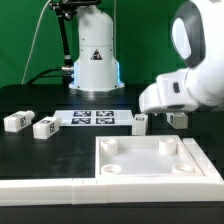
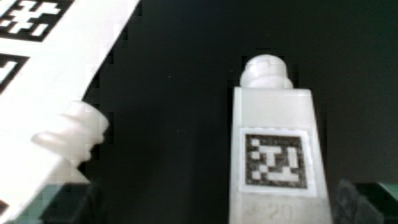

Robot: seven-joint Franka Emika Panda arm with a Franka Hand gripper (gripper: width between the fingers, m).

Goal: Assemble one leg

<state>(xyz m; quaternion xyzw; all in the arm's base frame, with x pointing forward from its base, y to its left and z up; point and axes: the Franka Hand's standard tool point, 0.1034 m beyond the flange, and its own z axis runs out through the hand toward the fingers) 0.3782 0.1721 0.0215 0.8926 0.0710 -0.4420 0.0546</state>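
I need to keep the threaded tip free to go into the panel's socket, so my gripper should next grab the white leg by its plain end [image 2: 281,208].
In the wrist view a white leg [image 2: 276,135] with a black-and-white tag lies on the black table, its threaded tip pointing away from me. My gripper [image 2: 214,205] is open. The leg's near end sits between the dark fingers [image 2: 365,200], close to one of them and far from the other. A second leg [image 2: 71,135] lies beside it, next to the marker board [image 2: 54,45]. In the exterior view my gripper [image 1: 176,116] hangs low over the table right of the marker board [image 1: 95,118], with one leg [image 1: 140,122] just beside it.
Two more legs [image 1: 15,122] [image 1: 45,127] lie at the exterior view's left. The large white square panel [image 1: 158,172] with round corner sockets lies at the front right. The robot base [image 1: 95,60] stands at the back.
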